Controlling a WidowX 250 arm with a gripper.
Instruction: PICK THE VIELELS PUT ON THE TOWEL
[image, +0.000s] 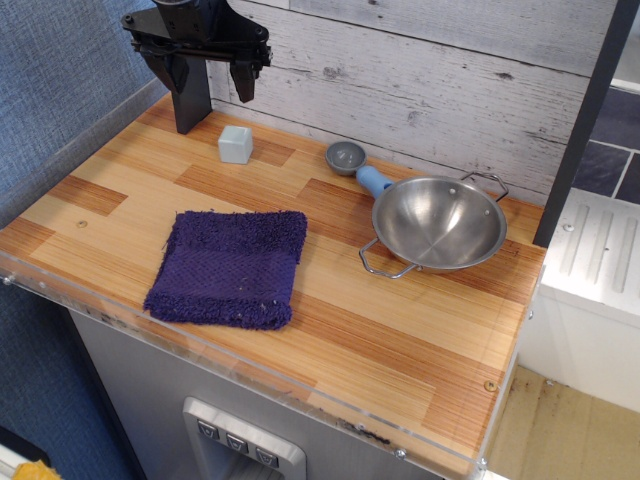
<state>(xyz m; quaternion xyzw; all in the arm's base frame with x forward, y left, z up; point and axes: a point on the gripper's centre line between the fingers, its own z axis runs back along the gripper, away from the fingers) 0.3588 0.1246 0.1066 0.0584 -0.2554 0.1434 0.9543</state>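
Observation:
The gripper grabs the steel bowl by its thin rim (375, 215) next, to put it on the purple-blue towel (230, 266).
The steel bowl (437, 222) with two wire loop handles sits upright and empty on the right side of the wooden counter. The dark purple-blue towel (230, 266) lies flat and folded at the front left, well apart from the bowl. My black gripper (212, 77) hangs open and empty at the back left, high above the counter, far from both the bowl and the towel.
A small grey scoop with a light-blue handle (357, 167) lies just behind the bowl, its handle touching the bowl's rim. A pale grey cube (235, 144) stands at the back left below the gripper. A plank wall (420, 80) runs behind; the counter edge (300, 385) is in front.

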